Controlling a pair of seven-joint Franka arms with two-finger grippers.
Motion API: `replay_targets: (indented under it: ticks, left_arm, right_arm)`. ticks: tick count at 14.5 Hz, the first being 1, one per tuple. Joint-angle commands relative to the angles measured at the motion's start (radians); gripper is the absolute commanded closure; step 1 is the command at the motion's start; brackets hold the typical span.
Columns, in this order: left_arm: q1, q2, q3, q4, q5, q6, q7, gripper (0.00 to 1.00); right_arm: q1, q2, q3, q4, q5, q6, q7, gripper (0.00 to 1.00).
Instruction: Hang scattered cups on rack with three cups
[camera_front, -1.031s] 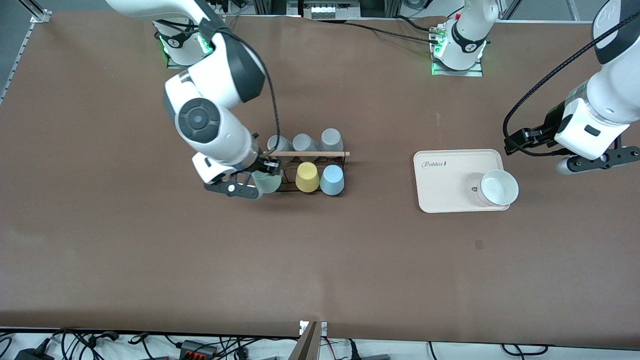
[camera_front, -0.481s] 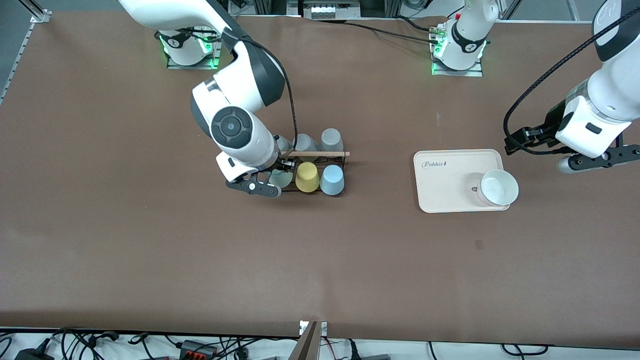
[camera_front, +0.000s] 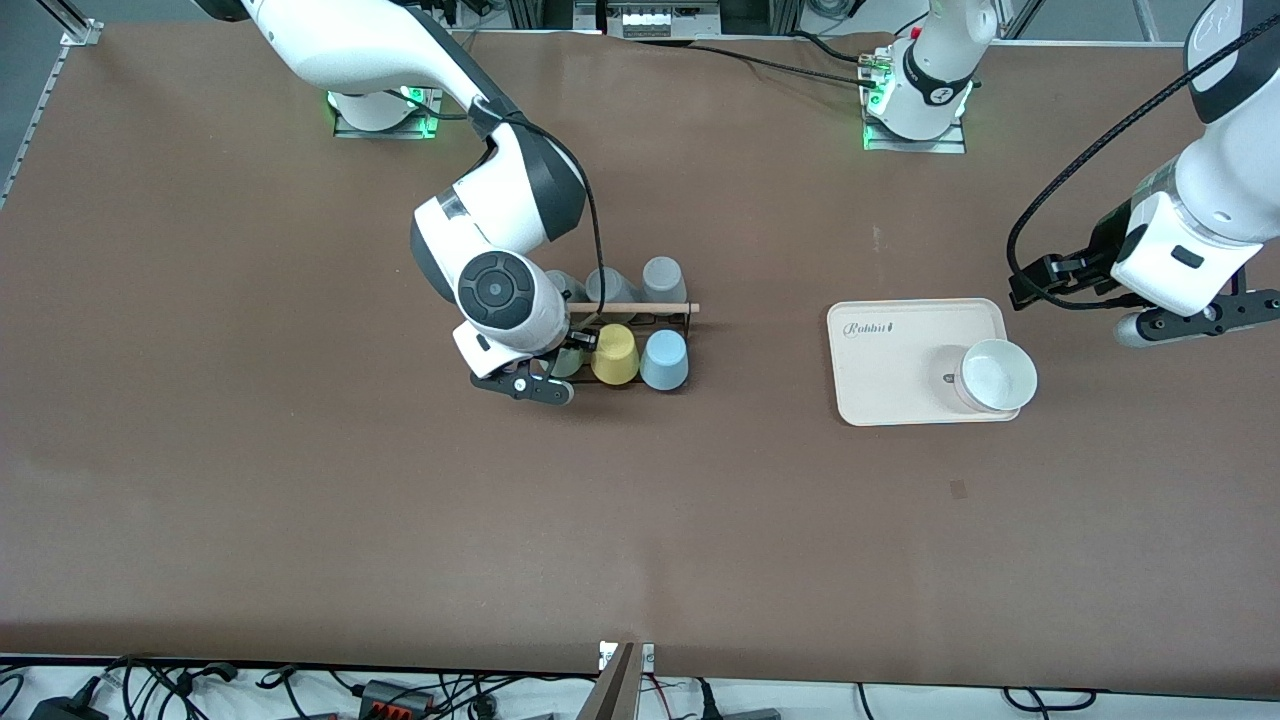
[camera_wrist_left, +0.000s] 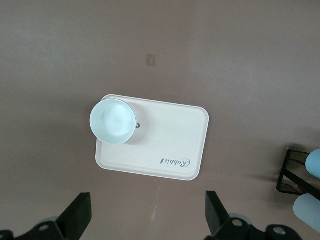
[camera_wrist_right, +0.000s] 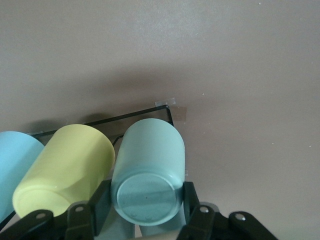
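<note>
I should release the mint green cup from my right gripper now, because the mint green cup (camera_front: 568, 358) sits on the black wire rack level with the yellow cup.
My right gripper (camera_front: 556, 375) is shut on the pale mint green cup (camera_front: 568, 358), its fingers on either side of the cup's base (camera_wrist_right: 146, 196). The cup is upside down at the rack's (camera_front: 630, 308) end toward the right arm, right beside the yellow cup (camera_front: 614, 354). The light blue cup (camera_front: 663, 359) sits on the same row, past the yellow one. Three grey cups (camera_front: 663, 277) fill the row farther from the front camera, one partly hidden by my wrist. My left gripper (camera_wrist_left: 145, 220) hangs open and still over bare table beside the cream tray.
A cream tray (camera_front: 890, 395) lies toward the left arm's end, with a white mug (camera_front: 995, 375) on its corner. The rack's black wire base (camera_wrist_right: 145, 114) shows under the mint cup. Brown table stretches wide nearer the front camera.
The right arm has carried the mint cup sideways toward the yellow cup, from just off the rack's end to over its end spot. The left arm has barely moved.
</note>
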Motion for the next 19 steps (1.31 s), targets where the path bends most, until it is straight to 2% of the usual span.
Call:
replay_targets:
  ticks: [1, 2, 5, 6, 9, 12, 14, 17, 19]
  left_arm:
    - [0.014, -0.028, -0.009, -0.029, 0.003, 0.015, 0.024, 0.00]
    - [0.012, -0.028, -0.009, -0.029, 0.003, 0.015, 0.024, 0.00]
    - [0.014, -0.028, -0.009, -0.029, 0.003, 0.013, 0.024, 0.00]
    - [0.014, -0.028, -0.009, -0.029, 0.003, 0.013, 0.024, 0.00]
    - [0.014, -0.028, -0.009, -0.029, 0.003, 0.012, 0.024, 0.00]
    - [0.014, -0.028, -0.009, -0.029, 0.003, 0.012, 0.024, 0.00]
    - [0.014, -0.028, -0.009, -0.029, 0.003, 0.012, 0.024, 0.00]
    - [0.014, -0.028, -0.009, -0.029, 0.003, 0.012, 0.024, 0.00]
    - [0.014, -0.028, -0.010, -0.029, 0.003, 0.012, 0.024, 0.00]
  right_arm:
    - [0.013, 0.012, -0.007, 0.016, -0.013, 0.008, 0.024, 0.67]
    - [0.012, 0.012, -0.007, 0.014, -0.013, 0.008, 0.024, 0.58]
    - [0.010, 0.009, -0.007, 0.016, -0.013, 0.008, 0.022, 0.17]
    - [0.007, 0.007, -0.007, 0.016, -0.013, 0.006, 0.022, 0.00]
    - [-0.007, -0.013, -0.024, 0.032, -0.048, -0.005, -0.002, 0.00]
    - [-0.083, -0.088, -0.036, 0.037, -0.054, -0.015, -0.021, 0.00]
    - [-0.143, -0.122, -0.037, 0.042, -0.053, -0.075, -0.082, 0.00]
    - [-0.291, -0.160, -0.039, 0.095, -0.045, -0.236, -0.312, 0.00]
    - [-0.407, -0.209, -0.033, 0.095, -0.042, -0.285, -0.430, 0.00]
